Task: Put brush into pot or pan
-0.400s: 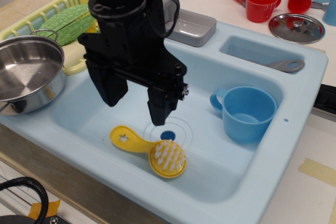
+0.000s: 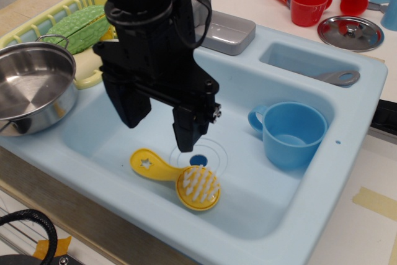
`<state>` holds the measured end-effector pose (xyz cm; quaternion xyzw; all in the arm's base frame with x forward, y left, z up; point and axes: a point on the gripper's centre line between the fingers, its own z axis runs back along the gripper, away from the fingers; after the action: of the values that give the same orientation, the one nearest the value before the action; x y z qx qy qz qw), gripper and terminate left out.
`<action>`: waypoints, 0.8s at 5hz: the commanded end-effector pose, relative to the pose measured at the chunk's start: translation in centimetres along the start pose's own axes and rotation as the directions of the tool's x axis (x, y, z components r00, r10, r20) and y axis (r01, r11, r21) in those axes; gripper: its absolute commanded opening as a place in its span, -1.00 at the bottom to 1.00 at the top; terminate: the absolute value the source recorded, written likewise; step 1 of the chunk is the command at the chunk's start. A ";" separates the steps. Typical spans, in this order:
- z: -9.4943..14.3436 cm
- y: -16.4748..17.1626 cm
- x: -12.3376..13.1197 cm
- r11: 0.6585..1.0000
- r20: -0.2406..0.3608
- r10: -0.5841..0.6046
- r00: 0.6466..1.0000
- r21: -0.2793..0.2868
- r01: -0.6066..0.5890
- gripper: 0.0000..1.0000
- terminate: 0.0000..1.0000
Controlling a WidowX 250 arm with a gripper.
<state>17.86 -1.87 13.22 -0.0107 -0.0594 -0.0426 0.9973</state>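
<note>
My gripper picks up the yellow brush by its round bristled head [image 2: 198, 188] next, to put the brush into the steel pot [image 2: 31, 88].
The yellow brush [image 2: 180, 177] lies flat on the floor of the light blue toy sink [image 2: 260, 215], white bristles up, star-cutout handle pointing left. The shiny steel pot [image 2: 31, 88] with wire loop handles sits on the sink's left rim, empty. My black gripper [image 2: 160, 136] hangs open just above and behind the brush's handle, its two fingers spread wide, holding nothing.
A blue cup [image 2: 291, 133] stands in the sink at the right. A grey faucet base [image 2: 226, 32] is behind the arm. A yellow rack with a green vegetable [image 2: 84, 26] is at the back left. Red cups [image 2: 307, 4] and a flat steel lid [image 2: 350, 32] are on the table behind.
The gripper has shifted slightly lower and to the left toward the brush. The brush, pot and cup have not moved.
</note>
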 end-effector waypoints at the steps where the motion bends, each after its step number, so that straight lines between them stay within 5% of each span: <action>1: 0.3 -1.1 0.9 0.947 0.094 -0.320 0.943 0.051 0.316 1.00 -1.00; 2: -0.1 -1.5 0.8 0.858 0.123 -0.514 0.849 0.060 0.510 1.00 -1.00; 4: -2.1 -1.8 -0.4 0.731 0.174 -0.667 0.724 -0.034 0.682 1.00 -1.00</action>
<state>17.20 -3.90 10.39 -0.0649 -0.1115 -0.4172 0.8996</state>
